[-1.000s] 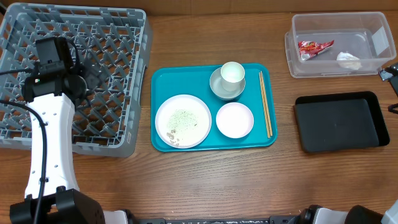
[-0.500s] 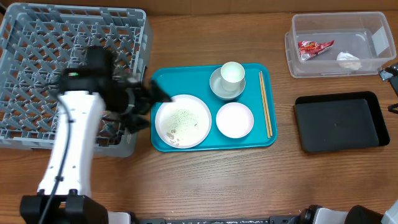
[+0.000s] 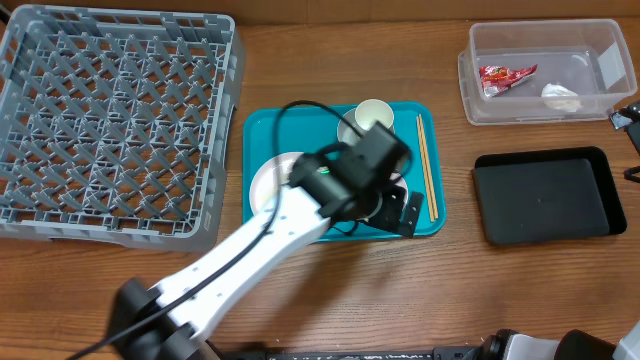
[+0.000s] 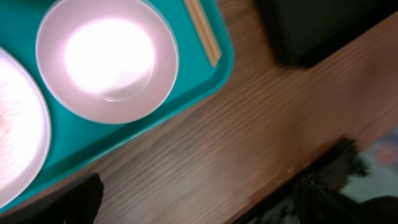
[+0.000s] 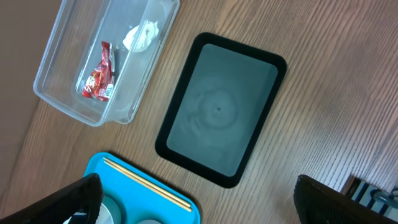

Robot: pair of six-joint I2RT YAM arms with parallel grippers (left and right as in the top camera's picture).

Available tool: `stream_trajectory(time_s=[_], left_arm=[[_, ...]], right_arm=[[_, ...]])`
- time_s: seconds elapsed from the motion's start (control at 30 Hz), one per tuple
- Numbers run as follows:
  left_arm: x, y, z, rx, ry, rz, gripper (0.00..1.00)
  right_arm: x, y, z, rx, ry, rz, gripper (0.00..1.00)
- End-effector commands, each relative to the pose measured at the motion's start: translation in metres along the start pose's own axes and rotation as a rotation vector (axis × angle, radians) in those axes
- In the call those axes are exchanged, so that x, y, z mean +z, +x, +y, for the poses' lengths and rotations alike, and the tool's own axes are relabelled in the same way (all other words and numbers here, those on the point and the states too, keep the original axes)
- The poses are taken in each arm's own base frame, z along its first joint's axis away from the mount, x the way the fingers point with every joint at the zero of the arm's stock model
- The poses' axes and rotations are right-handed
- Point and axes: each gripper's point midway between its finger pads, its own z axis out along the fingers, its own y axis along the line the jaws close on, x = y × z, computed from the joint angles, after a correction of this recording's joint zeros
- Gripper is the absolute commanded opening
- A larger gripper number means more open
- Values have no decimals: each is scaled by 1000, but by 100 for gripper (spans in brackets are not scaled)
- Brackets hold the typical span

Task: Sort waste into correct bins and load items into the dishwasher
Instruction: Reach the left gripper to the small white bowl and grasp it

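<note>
Next, my left gripper takes hold of the small white bowl [image 4: 107, 59] by its rim near the tray's front edge [image 4: 140, 114] to load it tilted into the dish rack.
A teal tray [image 3: 262, 130] holds a white plate with crumbs [image 3: 268, 180], a cup in a small dish [image 3: 373, 113] and chopsticks [image 3: 425, 160]. My left arm reaches across the tray. Its gripper [image 3: 400, 205] is open and empty above the tray's front right corner. The left wrist view shows the small white bowl [image 4: 107, 59], the chopsticks' end [image 4: 202, 31] and the open fingers [image 4: 199, 199] over bare wood. The grey dish rack [image 3: 110, 120] stands at the far left. My right gripper [image 3: 630, 125] is open and empty at the right edge, and its fingers [image 5: 199, 199] show wide apart.
A clear bin [image 3: 540, 40] at the back right holds a red wrapper [image 3: 505, 77] and a white tissue [image 3: 560, 95]. A black bin [image 3: 545, 195] lies in front of it, empty. The right wrist view shows both bins [image 5: 62, 81] [image 5: 221, 106].
My left arm has swung from over the dish rack to the right, across the plate, to the tray's front right corner. The right arm has not moved.
</note>
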Motion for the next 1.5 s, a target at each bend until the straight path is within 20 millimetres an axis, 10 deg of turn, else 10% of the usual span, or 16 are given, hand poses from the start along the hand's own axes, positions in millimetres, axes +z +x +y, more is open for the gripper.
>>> stream_trajectory(time_s=[0.0, 0.5, 0.77, 1.03, 1.47], left_arm=[[10, -18, 5, 140, -115, 31, 100], [91, -31, -11, 243, -259, 191, 100], [130, -15, 6, 99, -358, 241, 58], [134, -23, 13, 97, -402, 199, 51], [152, -15, 27, 101, -427, 201, 12]], right_arm=[[-3, -2, -4, 5, 4, -19, 100], [-3, -2, -4, 5, 4, -19, 100], [-3, -2, -4, 5, 4, -19, 100], [-3, -2, -4, 5, 4, -19, 100], [-3, -2, -4, 5, 4, -19, 100]])
